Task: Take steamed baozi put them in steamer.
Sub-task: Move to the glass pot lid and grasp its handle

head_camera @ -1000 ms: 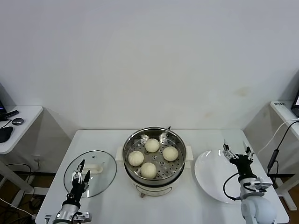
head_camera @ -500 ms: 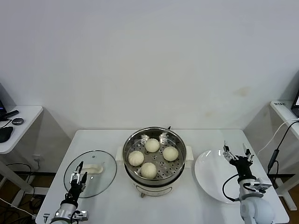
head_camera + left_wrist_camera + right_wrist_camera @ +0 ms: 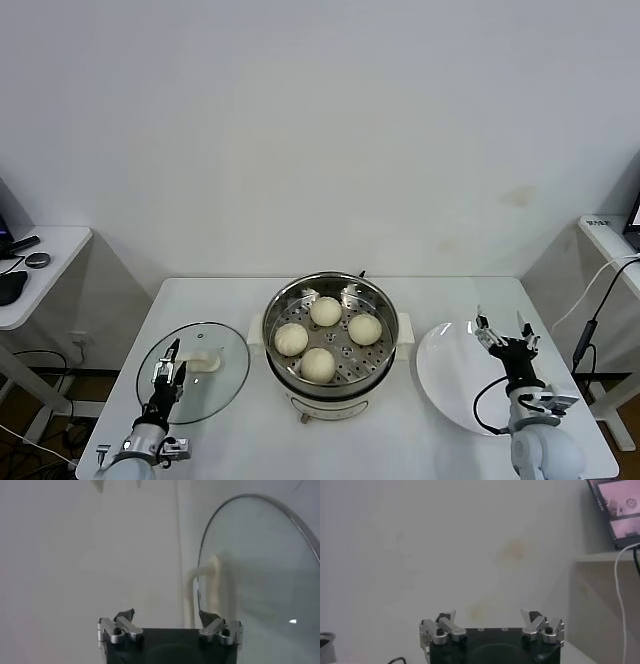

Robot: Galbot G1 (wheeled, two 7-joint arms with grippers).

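The round glass pane is far wider than the open fingers, so my left gripper will grab the glass lid by its narrow white handle point(image 3: 204, 361) next.
Four cream-white steamed baozi point(image 3: 318, 364) lie on the perforated tray inside the shiny steel steamer point(image 3: 375, 301) at the table's middle. My left gripper point(image 3: 167, 373) is open and empty, low at the front left over the glass lid point(image 3: 222, 381). In the left wrist view the left gripper point(image 3: 166, 616) points past the lid's white handle point(image 3: 201, 588). My right gripper point(image 3: 503, 336) is open and empty over the white plate point(image 3: 452, 375) at the front right. In the right wrist view the right gripper point(image 3: 490, 616) faces the wall.
The white plate is bare. A side table point(image 3: 45, 262) with dark items stands at far left. A cable point(image 3: 593, 305) hangs at the right, beside another table point(image 3: 610, 236).
Both arms have moved down a little. The baozi, steamer, lid and plate have not moved.
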